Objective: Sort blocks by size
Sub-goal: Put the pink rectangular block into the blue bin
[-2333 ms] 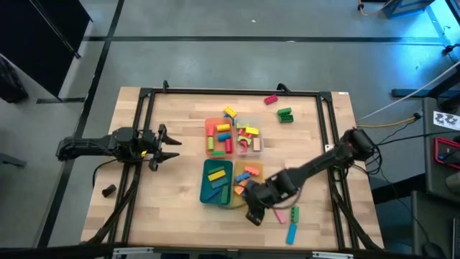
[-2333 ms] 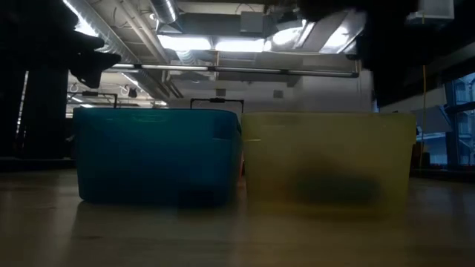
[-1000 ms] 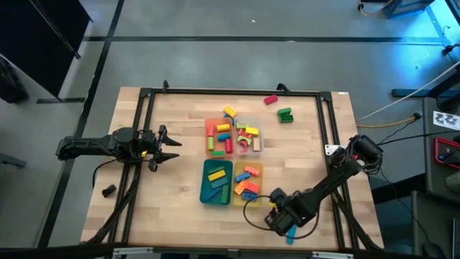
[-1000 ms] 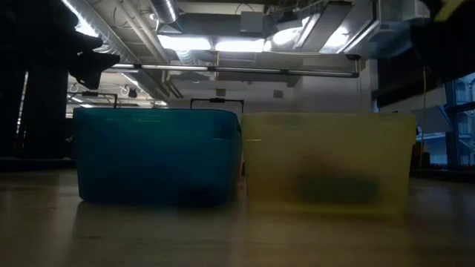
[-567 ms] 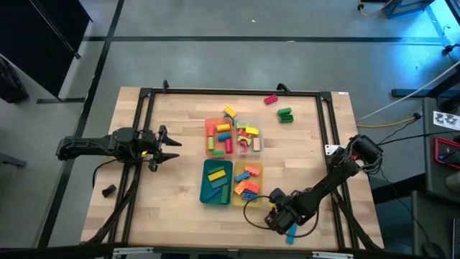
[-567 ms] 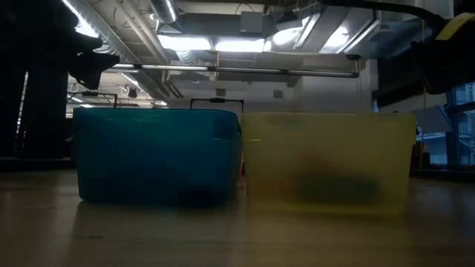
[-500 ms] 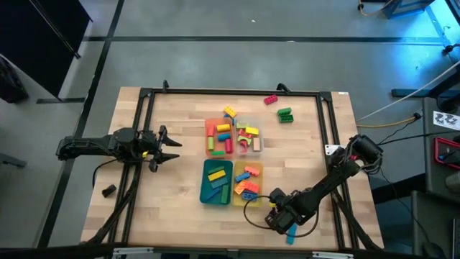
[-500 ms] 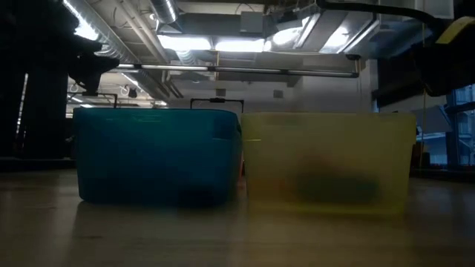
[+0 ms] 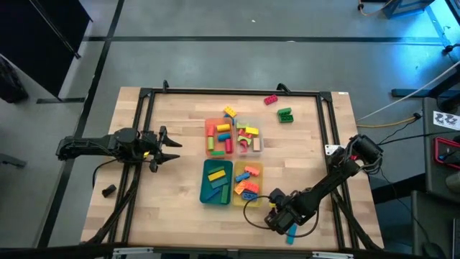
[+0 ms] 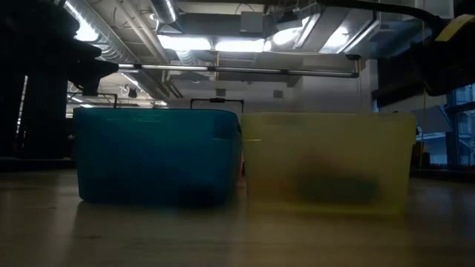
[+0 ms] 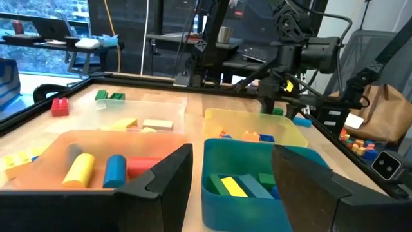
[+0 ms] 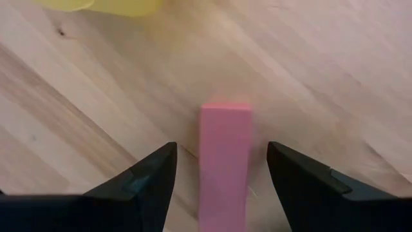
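Observation:
The pink bar needs to be sorted into the teal tray [image 9: 204, 188] of long blocks, so my right gripper needs to grab the bar by its long sides next.
My right gripper [image 9: 279, 218] points down near the table's near right corner, open. Its fingers [image 12: 147, 180] stand on either side of a pink bar [image 12: 224, 161] that lies flat on the wood, and do not touch it. A blue bar [image 9: 291, 234] lies just beside the gripper, toward the near edge. Sorted blocks fill the orange tray [image 9: 210, 129], the clear tray [image 9: 259, 144], the teal tray [image 9: 204, 188] and the yellow tray [image 9: 257, 170]. A red block [image 9: 271, 100] and two green blocks lie loose at the far side, and a yellow block lies at the orange tray's far edge. My left gripper [image 9: 169, 147] waits open and level at the table's left.
In the low view the teal tray [image 10: 156, 156] and the yellow tray [image 10: 326, 159] stand side by side. A black frame rail [image 9: 334, 144] runs along the table's right side beside my right arm. Bare wood lies left of the trays and along the near edge.
My right gripper came down a little, and over the last half second has hung almost still above the pink bar. No block has moved.

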`<state>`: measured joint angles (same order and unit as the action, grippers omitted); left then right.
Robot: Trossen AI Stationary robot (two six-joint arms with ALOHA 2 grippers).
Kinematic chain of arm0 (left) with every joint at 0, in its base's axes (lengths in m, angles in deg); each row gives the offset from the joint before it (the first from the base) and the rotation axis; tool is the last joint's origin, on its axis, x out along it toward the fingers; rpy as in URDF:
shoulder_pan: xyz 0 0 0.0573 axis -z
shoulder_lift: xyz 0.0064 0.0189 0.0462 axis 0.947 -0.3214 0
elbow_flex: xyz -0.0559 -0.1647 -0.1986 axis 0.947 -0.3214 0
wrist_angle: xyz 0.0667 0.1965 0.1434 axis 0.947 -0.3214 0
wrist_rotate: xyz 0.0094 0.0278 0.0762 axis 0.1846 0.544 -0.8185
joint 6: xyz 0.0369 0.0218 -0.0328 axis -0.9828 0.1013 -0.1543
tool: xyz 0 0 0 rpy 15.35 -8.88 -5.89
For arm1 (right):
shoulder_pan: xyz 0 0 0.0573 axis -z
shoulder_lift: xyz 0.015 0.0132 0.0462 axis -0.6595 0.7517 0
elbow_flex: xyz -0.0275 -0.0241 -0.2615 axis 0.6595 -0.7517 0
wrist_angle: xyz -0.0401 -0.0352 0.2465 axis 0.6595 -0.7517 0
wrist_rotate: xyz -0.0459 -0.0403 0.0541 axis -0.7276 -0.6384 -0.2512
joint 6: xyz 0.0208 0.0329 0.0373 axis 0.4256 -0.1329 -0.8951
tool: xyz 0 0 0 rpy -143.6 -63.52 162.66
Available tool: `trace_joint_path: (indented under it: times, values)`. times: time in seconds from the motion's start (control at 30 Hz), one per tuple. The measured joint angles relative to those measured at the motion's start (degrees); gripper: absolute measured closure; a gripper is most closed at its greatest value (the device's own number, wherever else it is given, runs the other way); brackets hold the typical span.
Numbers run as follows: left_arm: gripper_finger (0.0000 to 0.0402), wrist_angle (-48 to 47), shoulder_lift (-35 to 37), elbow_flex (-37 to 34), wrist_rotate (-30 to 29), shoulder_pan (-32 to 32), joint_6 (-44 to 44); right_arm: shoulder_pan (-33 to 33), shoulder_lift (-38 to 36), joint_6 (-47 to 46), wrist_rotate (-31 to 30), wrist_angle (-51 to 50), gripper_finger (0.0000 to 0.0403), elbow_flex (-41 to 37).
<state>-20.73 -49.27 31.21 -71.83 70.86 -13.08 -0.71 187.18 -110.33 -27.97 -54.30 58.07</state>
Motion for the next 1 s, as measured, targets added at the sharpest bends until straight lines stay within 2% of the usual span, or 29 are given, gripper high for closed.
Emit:
trace_joint_path:
  times: [0.2,0.53,0.7,0.87,1.0]
  values:
    - [0.0208,-0.13,0.00,0.00,-0.01,-0.01,0.00,0.00,0.96,-0.06,-0.17,-1.19,0.0177,0.07]
    - [0.0208,-0.14,0.00,0.00,-0.02,-0.01,-4.19,-0.04,2.23,0.01,-1.00,-3.35,0.0296,1.06]
    - [0.0208,1.19,0.00,-0.12,0.08,-0.01,-11.61,0.06,2.63,1.18,-0.81,-8.75,0.0296,5.70]
    - [0.0208,5.66,0.00,-0.17,0.02,-0.01,-13.07,1.28,2.59,3.69,-0.88,-13.98,0.0287,11.27]
    - [0.0208,9.85,0.02,-0.15,0.02,-0.02,-10.31,3.34,2.58,7.89,-1.16,-19.21,0.0281,16.50]
